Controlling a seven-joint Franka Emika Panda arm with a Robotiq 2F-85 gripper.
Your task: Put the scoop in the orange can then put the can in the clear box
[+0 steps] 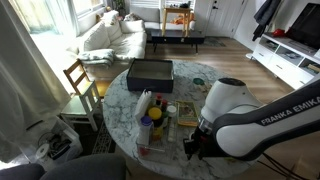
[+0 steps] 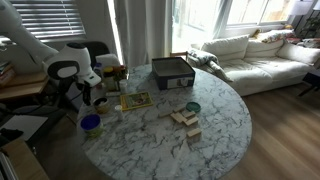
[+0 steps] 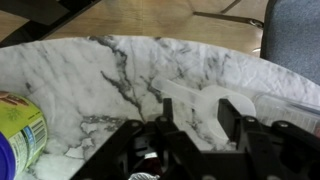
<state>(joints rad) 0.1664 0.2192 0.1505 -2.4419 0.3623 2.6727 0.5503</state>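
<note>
The robot's gripper needs to grab the white scoop [image 3: 205, 100] by its round bowl end next, so that the long handle stays free to go into the orange can first.
The white scoop [image 3: 205, 100] lies flat on the marble table [image 3: 90, 70]. In the wrist view my gripper [image 3: 197, 113] stands low over it, one dark finger on each side. A strip of marble still shows between the left finger [image 3: 166, 112] and the scoop, so the jaws are partly open around it and it is not held. In an exterior view the gripper [image 1: 193, 148] is at the near table edge. A small orange can [image 1: 148, 124] seems to stand by the long clear box [image 1: 143, 142], left of the gripper.
A dark grey box [image 1: 150, 72] [image 2: 172, 72] sits at the far side. A blue-lidded tin [image 2: 90, 122], a yellow card [image 2: 135, 100], a green bowl [image 2: 192, 107] and wooden blocks [image 2: 185, 122] are on the table. A labelled tin [image 3: 18, 135] stands left of the gripper.
</note>
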